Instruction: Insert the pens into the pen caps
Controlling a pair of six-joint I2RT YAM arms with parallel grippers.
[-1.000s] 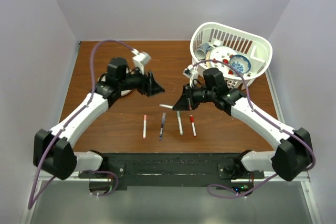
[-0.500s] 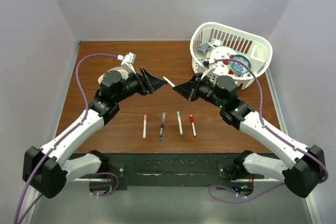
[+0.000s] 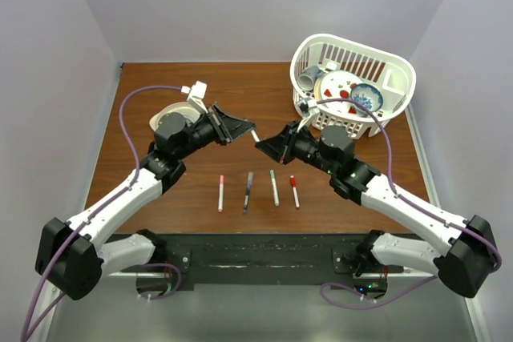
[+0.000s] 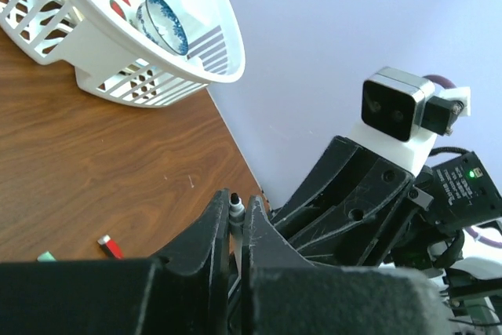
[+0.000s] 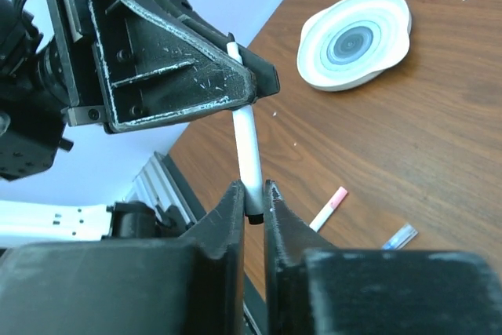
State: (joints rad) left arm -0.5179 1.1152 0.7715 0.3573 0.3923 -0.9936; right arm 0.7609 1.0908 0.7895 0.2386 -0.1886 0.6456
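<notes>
The white pen's nib end should stay free to go into its cap, so my right gripper will next grab the pen by its black rear end (image 3: pixel 258 142) (image 5: pixel 254 216).
A white pen (image 3: pixel 255 134) hangs in the air between my two grippers, above the middle of the table. My left gripper (image 3: pixel 245 127) is shut on its nib end; the black nib (image 4: pixel 234 203) pokes out past the fingertips. My right gripper (image 5: pixel 252 198) flanks the pen's (image 5: pixel 245 135) black rear end, jaws slightly parted with a thin gap on one side. Below, in a row on the wood, lie a pink-capped pen (image 3: pixel 220 194), a dark blue pen (image 3: pixel 248 191), a green-capped pen (image 3: pixel 274 187) and a red-capped pen (image 3: pixel 294 191).
A white basket (image 3: pixel 397 70) holding plates and a bowl stands at the back right. A white round disc (image 3: pixel 172 114) lies under the left arm at the back left. Both arms meet over the table's centre, above the pen row.
My left gripper, open half a second ago, has shut on the pen's nib end. The right gripper's jaws have loosened round the pen's other end, and both grippers have come closer.
</notes>
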